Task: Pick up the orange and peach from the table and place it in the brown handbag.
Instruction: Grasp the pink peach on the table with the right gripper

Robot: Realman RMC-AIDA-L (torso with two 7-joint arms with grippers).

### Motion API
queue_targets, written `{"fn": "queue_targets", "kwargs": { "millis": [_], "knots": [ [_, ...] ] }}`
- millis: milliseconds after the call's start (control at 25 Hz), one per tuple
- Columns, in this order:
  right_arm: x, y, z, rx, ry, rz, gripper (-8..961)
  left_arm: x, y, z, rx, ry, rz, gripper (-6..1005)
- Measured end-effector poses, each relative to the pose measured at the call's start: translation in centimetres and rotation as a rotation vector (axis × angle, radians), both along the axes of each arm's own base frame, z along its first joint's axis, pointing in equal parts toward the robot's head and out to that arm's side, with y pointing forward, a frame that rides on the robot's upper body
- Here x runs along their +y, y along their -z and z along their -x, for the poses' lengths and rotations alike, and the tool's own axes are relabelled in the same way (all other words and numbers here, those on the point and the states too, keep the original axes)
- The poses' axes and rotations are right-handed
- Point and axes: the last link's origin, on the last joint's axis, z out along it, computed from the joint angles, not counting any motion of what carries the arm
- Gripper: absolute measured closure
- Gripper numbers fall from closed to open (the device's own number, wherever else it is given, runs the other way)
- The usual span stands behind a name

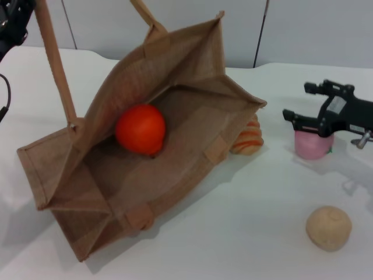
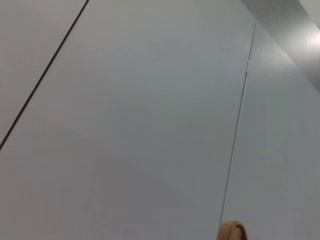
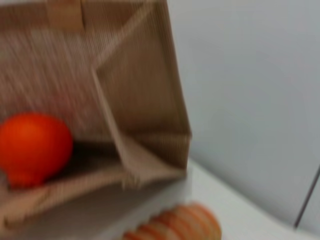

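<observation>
My right gripper's fingers are still above the top of the pink peach (image 1: 312,146) and would miss it if they closed now, so I need to first lower that gripper.
The brown handbag (image 1: 192,125) lies on its side on the white table with its mouth open toward me. The orange (image 1: 140,129) rests inside it and also shows in the right wrist view (image 3: 32,146), within the handbag (image 3: 135,85). One handle (image 1: 55,64) rises taut to my left arm (image 1: 11,23) at the top left; its tip shows in the left wrist view (image 2: 231,231). The pink peach (image 1: 312,146) sits on the table at the right. My right gripper (image 1: 304,104) hovers just beside it, fingers apart, hiding its top from the head view.
An orange-striped bread loaf (image 1: 249,139) lies against the bag's right side and shows in the right wrist view (image 3: 175,225). A beige matte ball (image 1: 328,228) sits at the front right. A grey wall stands behind the table.
</observation>
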Motion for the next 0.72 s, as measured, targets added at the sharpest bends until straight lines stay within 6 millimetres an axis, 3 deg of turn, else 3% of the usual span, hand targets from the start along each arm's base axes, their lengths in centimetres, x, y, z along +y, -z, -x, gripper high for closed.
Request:
{"fn": "queue_targets", "kwargs": {
  "millis": [280,720],
  "knots": [
    [0.6,0.8,-1.4,-0.098,0.151,0.065,138,0.1,0.2,0.0,0.005,-0.004,0.009,881],
    [0.5,-0.1,-2.2,-0.121,0.270,0.139,138,0.1,0.2,0.0,0.007,-0.003,0.011,880]
  ]
}}
